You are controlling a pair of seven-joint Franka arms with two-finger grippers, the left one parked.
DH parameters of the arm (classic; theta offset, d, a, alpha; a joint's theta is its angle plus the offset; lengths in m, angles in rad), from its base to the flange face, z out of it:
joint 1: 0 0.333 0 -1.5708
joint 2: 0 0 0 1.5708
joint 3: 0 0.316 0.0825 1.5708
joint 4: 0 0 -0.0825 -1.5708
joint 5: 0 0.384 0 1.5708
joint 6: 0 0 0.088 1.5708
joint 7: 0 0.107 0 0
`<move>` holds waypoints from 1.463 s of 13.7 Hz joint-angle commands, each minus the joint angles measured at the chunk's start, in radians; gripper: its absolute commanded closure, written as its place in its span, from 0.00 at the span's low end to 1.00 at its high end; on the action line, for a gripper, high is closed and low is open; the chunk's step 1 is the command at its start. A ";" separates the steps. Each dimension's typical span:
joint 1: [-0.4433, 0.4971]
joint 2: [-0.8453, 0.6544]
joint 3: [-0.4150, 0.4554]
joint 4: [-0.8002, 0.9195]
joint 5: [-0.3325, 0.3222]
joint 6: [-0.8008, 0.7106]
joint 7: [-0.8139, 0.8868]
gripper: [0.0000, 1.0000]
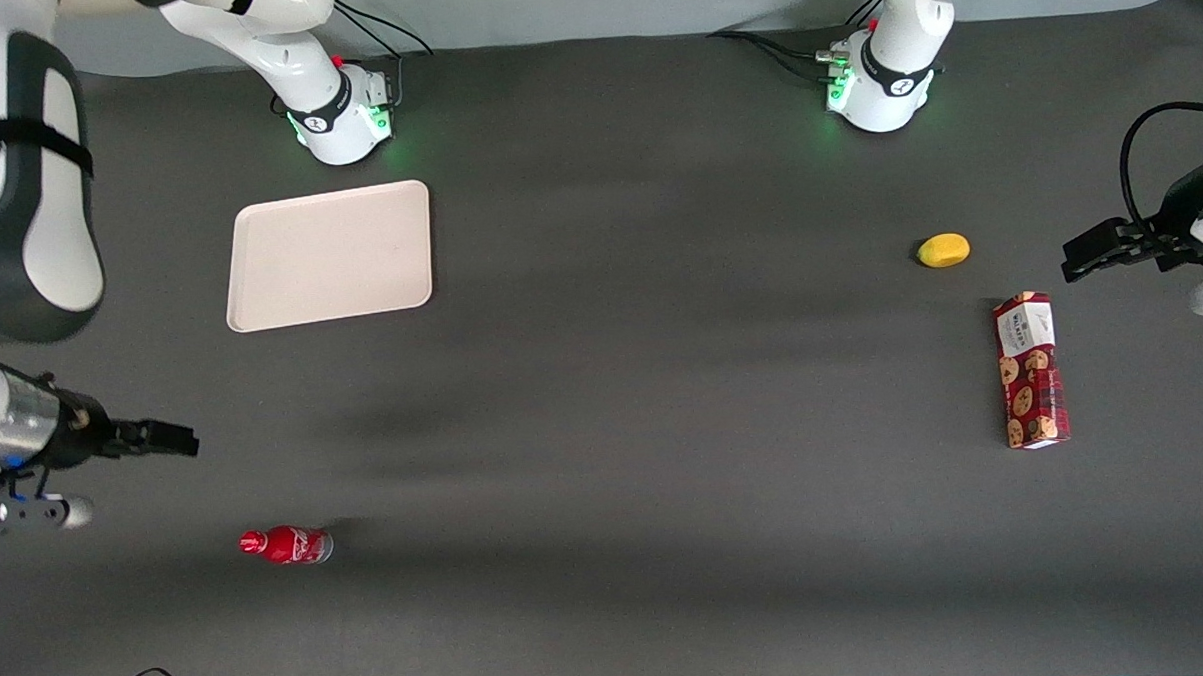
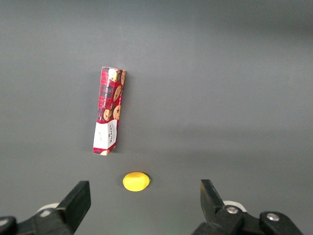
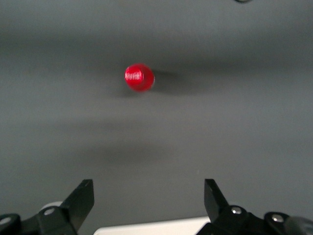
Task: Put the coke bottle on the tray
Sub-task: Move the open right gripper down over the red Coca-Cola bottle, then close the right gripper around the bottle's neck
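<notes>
The robot's right gripper should next grab the bottle by its red cap (image 1: 252, 542) to place the coke bottle on the tray (image 1: 330, 253).
The coke bottle (image 1: 287, 545), small and red with a red cap and silvery base, stands on the dark table near the front camera at the working arm's end. In the right wrist view I see it from above as a red cap (image 3: 139, 77). The cream tray (image 1: 330, 253) lies flat nearer the robot bases, farther from the front camera than the bottle; its edge shows in the right wrist view (image 3: 151, 227). My right gripper (image 1: 170, 438) is open and empty, held above the table between tray and bottle, its fingers (image 3: 83, 197) wide apart.
A yellow lemon-like object (image 1: 944, 250) and a red cookie box (image 1: 1030, 370) lie toward the parked arm's end of the table; both show in the left wrist view, the lemon (image 2: 136, 181) and the box (image 2: 109, 110). Cables run by the robot bases.
</notes>
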 commanded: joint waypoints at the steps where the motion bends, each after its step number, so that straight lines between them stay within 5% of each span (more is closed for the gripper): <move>1: 0.010 0.114 0.000 0.095 -0.011 0.072 -0.019 0.00; 11: 0.030 0.300 0.006 0.099 -0.014 0.322 -0.057 0.00; 18: 0.030 0.327 0.006 0.104 -0.007 0.341 -0.048 0.00; 20: 0.030 0.326 0.006 0.104 -0.005 0.333 -0.049 0.08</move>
